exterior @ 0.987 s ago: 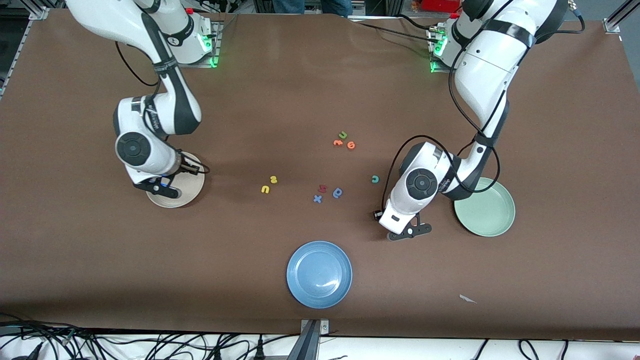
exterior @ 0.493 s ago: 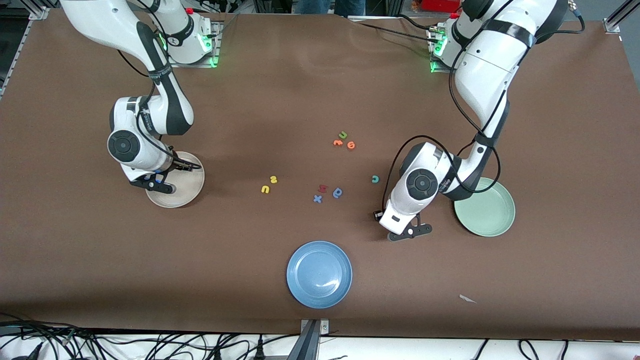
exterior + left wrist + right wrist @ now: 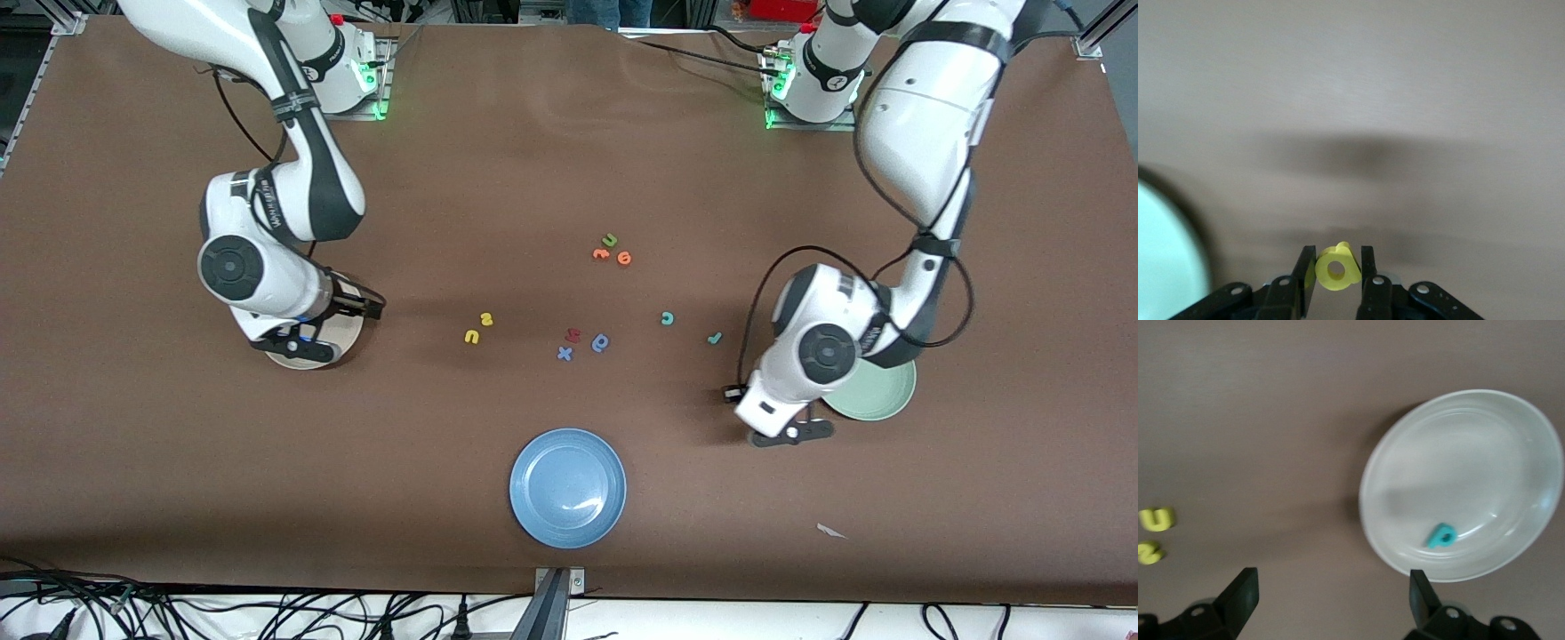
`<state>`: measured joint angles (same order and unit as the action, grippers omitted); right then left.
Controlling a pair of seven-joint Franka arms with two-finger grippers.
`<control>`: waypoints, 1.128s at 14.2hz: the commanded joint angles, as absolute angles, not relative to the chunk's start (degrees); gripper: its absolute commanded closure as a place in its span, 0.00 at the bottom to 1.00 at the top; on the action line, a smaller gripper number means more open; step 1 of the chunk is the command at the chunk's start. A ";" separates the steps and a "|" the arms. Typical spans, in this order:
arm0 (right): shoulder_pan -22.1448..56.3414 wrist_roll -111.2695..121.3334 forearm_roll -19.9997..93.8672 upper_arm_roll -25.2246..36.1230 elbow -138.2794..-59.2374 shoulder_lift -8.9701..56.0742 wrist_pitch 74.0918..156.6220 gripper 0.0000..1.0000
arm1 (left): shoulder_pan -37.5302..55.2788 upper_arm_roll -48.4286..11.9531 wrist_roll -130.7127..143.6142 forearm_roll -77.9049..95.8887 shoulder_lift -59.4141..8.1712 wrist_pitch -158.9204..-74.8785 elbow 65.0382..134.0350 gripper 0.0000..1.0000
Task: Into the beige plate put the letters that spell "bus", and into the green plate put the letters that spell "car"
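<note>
My right gripper grabs the yellow "s" next, before the yellow "u", to spell "bus" in the beige plate.
My left gripper [image 3: 1337,252] is shut on the yellow "a" [image 3: 1337,269] and hangs over the table just beside the green plate [image 3: 878,396], whose rim [image 3: 1165,260] shows in the left wrist view. My right gripper [image 3: 1331,583] stands open and holds nothing, above the table at the edge of the beige plate [image 3: 1458,453]. The teal "b" [image 3: 1441,535] lies inside that plate. The yellow "u" [image 3: 471,336] and "s" [image 3: 486,318] lie mid-table. The teal "c" [image 3: 667,317] and teal "r" [image 3: 714,338] lie toward the left arm's end.
A green "u" [image 3: 610,239] and two orange letters [image 3: 601,254] lie farther from the front camera. A red letter [image 3: 573,335], a blue looped letter [image 3: 601,342] and a blue "x" [image 3: 564,353] sit mid-table. The blue plate [image 3: 567,487] is nearest the camera; a paper scrap [image 3: 831,531] lies beside it.
My left arm has carried the yellow "a" toward the green plate, uncovering the teal "r" on the table. My right gripper has opened at the beige plate.
</note>
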<state>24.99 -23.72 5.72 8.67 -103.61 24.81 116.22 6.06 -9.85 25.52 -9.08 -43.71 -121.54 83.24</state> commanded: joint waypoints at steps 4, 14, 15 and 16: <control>25.40 -25.22 11.69 2.73 -93.42 34.10 118.90 0.01 | -3.94 -10.72 9.25 -10.72 -32.98 -124.78 97.78 0.85; 34.27 -30.94 10.46 2.37 -96.23 39.64 128.93 0.28 | -9.05 -10.72 4.92 -11.69 -26.10 -139.58 113.65 0.00; 34.28 -30.94 10.37 2.37 -97.02 39.73 129.54 0.31 | -8.70 -10.81 5.10 -11.60 -26.10 -137.40 112.34 0.00; 34.28 -30.94 10.37 2.37 -97.64 39.73 130.42 0.31 | -8.18 -11.85 5.79 -10.99 -26.10 -135.37 110.93 0.00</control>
